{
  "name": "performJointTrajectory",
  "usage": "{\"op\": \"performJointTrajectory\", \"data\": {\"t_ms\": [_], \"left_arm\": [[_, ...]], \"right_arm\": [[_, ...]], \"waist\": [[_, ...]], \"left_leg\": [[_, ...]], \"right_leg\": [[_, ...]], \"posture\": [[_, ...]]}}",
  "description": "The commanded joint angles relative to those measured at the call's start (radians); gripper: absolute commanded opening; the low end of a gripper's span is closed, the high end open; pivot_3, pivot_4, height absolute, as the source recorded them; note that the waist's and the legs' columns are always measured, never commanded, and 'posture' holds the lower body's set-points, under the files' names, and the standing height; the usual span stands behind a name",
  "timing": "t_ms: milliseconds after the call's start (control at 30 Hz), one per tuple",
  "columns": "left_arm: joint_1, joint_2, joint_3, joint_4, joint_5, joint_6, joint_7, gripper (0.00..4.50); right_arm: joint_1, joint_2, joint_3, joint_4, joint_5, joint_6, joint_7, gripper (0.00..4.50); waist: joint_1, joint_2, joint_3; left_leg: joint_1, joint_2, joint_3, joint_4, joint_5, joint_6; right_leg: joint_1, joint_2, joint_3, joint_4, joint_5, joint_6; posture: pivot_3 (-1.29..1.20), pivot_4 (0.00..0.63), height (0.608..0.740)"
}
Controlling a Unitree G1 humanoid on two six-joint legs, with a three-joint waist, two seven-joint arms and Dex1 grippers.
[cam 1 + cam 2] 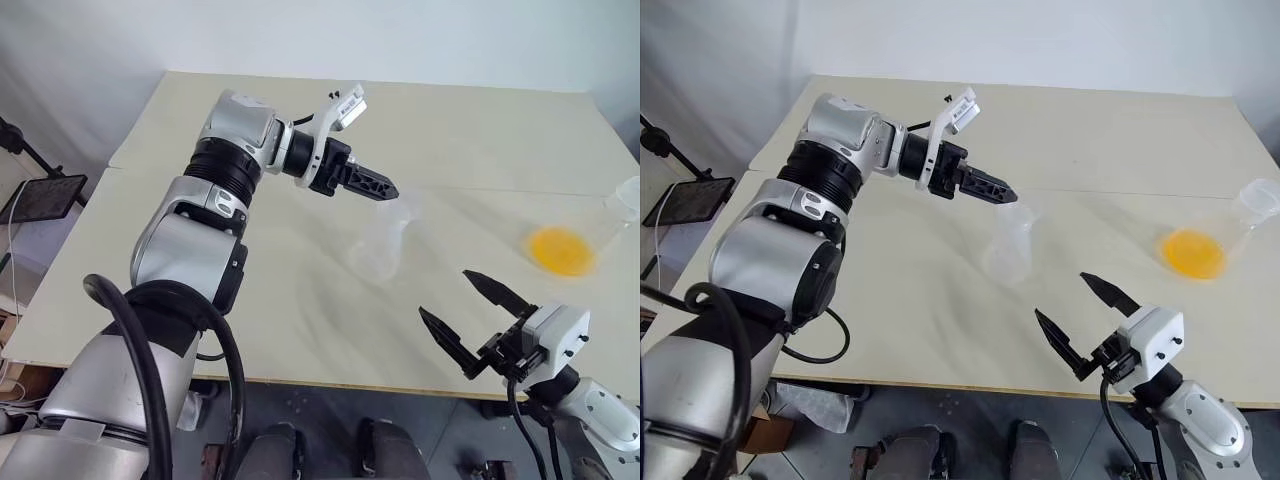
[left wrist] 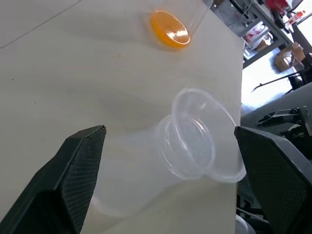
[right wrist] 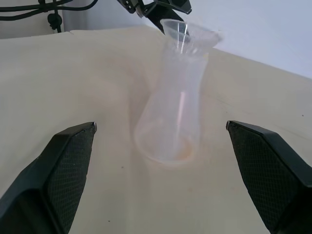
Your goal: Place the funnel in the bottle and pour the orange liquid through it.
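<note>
The large clear flask needs to pour the orange liquid through the funnel (image 1: 398, 208), so my right gripper needs to reach it and grab its neck (image 1: 618, 208).
The clear bottle (image 1: 380, 248) stands upright mid-table, and the clear funnel (image 1: 398, 208) sits in its neck with the flared rim above the mouth. My left gripper (image 1: 388, 190) hovers at the funnel's rim, open, holding nothing. In the left wrist view its fingers spread wide on either side of the funnel (image 2: 204, 139). The orange liquid (image 1: 560, 250) lies in the bottom of a larger clear flask (image 1: 620, 205) at the table's right. My right gripper (image 1: 445, 292) is open and empty near the front edge, pointing at the bottle (image 3: 173, 117).
The cream table (image 1: 250, 300) has a seam running across its middle. A black stand with a tray (image 1: 45, 195) is off the table's left side. Bare tabletop lies between the bottle and the large flask.
</note>
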Motion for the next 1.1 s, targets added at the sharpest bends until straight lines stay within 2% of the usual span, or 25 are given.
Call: {"op": "performJointTrajectory", "data": {"t_ms": [33, 167, 233, 267, 300, 400, 533, 833, 967, 1100], "left_arm": [[-0.02, 0.014, 0.04, -0.042, -0.029, -0.046, -0.039, 4.49], [0.054, 0.066, 0.046, -0.129, -0.055, -0.099, -0.162, 4.49], [0.187, 0.132, 0.056, -0.231, -0.064, -0.315, -0.267, 4.49], [0.263, 0.168, 0.059, -0.266, -0.055, -0.481, -0.312, 4.49], [0.312, 0.184, 0.099, -0.264, -0.062, -0.584, -0.271, 4.49], [0.405, 0.213, 0.175, -0.271, -0.088, -0.755, -0.204, 4.49], [0.583, 0.248, 0.205, -0.366, -0.121, -1.029, -0.319, 4.49], [1.008, 0.28, 0.312, -0.817, -0.28, -0.801, -0.123, 4.49], [1.113, 0.286, 0.311, -0.96, -0.313, -0.744, -0.067, 4.49], [1.164, 0.282, 0.298, -1.08, -0.357, -0.674, -0.018, 4.49]], "right_arm": [[0.013, 0.007, -0.008, -0.029, 0.0, -0.028, -0.008, 4.5], [0.032, 0.006, -0.032, -0.037, 0.004, -0.034, -0.008, 4.5], [0.048, 0.008, -0.067, -0.047, 0.017, -0.041, -0.014, 4.5], [0.06, 0.007, -0.09, -0.053, 0.03, -0.043, -0.014, 4.5], [0.072, 0.005, -0.117, -0.055, 0.024, -0.054, -0.015, 4.5], [0.115, 0.009, -0.174, -0.056, 0.034, -0.069, -0.012, 4.5], [0.163, 0.065, -0.262, -0.032, 0.039, -0.122, -0.045, 4.5], [0.293, 0.203, -0.547, 0.124, 0.088, -0.252, -0.109, 4.5], [0.303, 0.23, -0.593, 0.18, 0.121, -0.266, -0.136, 4.5], [0.236, 0.195, -0.592, 0.198, 0.169, -0.2, -0.204, 4.5]], "waist": [[0.0, 0.0, 0.0], [-0.002, 0.0, 0.0], [-0.006, 0.002, -0.001], [-0.01, 0.005, -0.003], [-0.015, 0.005, -0.003], [-0.01, 0.003, -0.002], [0.004, 0.0, -0.001], [-0.003, 0.001, -0.002], [-0.004, 0.002, -0.003], [-0.004, 0.003, -0.003]], "left_leg": [[0.0, 0.0, 0.0, 0.0, 0.0, 0.0], [0.0, 0.0, 0.001, 0.0, 0.0, 0.0], [0.001, 0.0, 0.001, 0.0, 0.0, 0.0], [0.002, 0.0, 0.001, -0.001, 0.0, 0.0], [0.003, 0.001, 0.002, -0.002, 0.0, -0.001], [0.003, 0.002, 0.002, -0.001, 0.0, -0.002], [0.001, 0.0, 0.001, 0.002, 0.0, -0.001], [0.002, -0.001, -0.002, 0.0, 0.0, 0.001], [0.004, 0.0, -0.002, 0.0, 0.0, 0.001], [0.004, 0.0, -0.003, 0.0, 0.0, 0.001]], "right_leg": [[0.0, 0.0, 0.0, 0.0, 0.0, 0.0], [0.0, 0.0, 0.0, 0.0, 0.0, 0.0], [0.0, 0.0, 0.0, 0.001, 0.0, 0.0], [0.0, 0.0, 0.001, 0.001, 0.0, 0.0], [0.0, 0.0, 0.001, 0.001, 0.0, 0.0], [-0.001, 0.001, 0.001, 0.001, 0.0, -0.001], [0.0, -0.001, 0.001, 0.001, 0.0, 0.0], [0.002, -0.002, 0.004, 0.002, 0.0, 0.001], [0.002, -0.002, 0.008, 0.001, 0.0, 0.0], [0.003, -0.003, 0.009, 0.001, 0.0, 0.0]], "posture": [[0.0, 0.15, 0.74], [0.0, 0.15, 0.74], [0.0, 0.15, 0.74], [0.0, 0.15, 0.74], [0.0, 0.15, 0.74], [0.0, 0.15, 0.74], [0.0, 0.15, 0.74], [0.0, 0.15, 0.74], [0.0, 0.15, 0.74], [0.0, 0.15, 0.74]]}}
